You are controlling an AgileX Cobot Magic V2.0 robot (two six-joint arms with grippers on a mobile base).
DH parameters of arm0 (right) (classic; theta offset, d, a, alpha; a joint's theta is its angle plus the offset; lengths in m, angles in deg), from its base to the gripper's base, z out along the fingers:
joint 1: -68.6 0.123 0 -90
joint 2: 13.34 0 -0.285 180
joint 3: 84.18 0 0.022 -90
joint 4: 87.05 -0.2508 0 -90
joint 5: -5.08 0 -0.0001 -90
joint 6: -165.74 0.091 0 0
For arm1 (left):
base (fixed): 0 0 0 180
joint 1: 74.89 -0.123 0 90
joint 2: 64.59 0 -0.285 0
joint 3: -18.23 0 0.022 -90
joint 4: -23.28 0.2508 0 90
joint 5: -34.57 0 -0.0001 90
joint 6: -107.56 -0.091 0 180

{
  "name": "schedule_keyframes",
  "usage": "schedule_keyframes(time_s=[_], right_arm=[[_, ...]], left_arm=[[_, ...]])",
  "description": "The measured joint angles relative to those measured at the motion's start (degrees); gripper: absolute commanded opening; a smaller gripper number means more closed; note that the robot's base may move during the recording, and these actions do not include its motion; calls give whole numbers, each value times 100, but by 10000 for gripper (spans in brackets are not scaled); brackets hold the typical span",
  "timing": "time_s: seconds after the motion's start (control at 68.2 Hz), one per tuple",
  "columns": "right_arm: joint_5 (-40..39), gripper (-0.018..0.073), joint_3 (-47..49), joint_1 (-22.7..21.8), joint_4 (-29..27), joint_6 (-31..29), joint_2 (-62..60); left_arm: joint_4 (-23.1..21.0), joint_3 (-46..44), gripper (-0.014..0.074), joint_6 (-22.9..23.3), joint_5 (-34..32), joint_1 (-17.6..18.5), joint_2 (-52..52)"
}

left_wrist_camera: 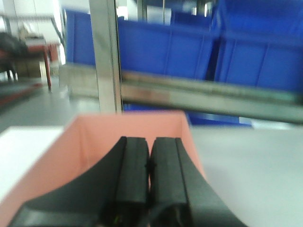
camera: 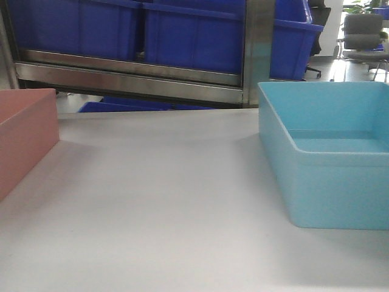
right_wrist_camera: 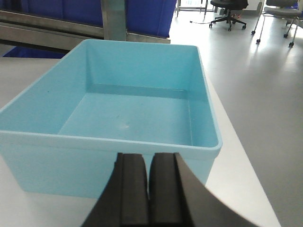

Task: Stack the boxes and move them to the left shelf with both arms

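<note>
The salmon pink box's open top should stay free for the light blue box, so my left gripper will next grab the salmon pink box by its side.
The light blue box stands open and empty on the right of the white table; the right wrist view shows its inside. My right gripper is shut with nothing in it, just short of the box's near wall. The salmon pink box sits at the table's left edge. My left gripper is shut and empty, hovering over the pink box's open top. Neither gripper shows in the front view. The left shelf with rollers is out of view.
A steel rack rail runs behind the table and carries dark blue bins. A steel upright stands beyond the pink box. Office chairs stand on the floor past the table's right edge.
</note>
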Motion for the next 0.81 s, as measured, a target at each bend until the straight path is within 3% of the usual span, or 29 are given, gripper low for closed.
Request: schedule_keyframes(time_s=[0.059,0.147,0.513,0.601,0.807], right_arm=[[0,55,0,0,0,0,0],[0,55,0,0,0,0,0],[4,55,0,0,0,0,0],[4,55,0,0,0,0,0],[4,55,0,0,0,0,0]], left_arm=[[-25,-11,-3,0,-294,0,0],[-62,-436,-1,-10,-15,0,163],[4,-3840,20,-21,2385,0,3362],[-61,-4436,115,-21,2983,0,4136],[-51,-5558,491,-21,3770,-12,5458]])
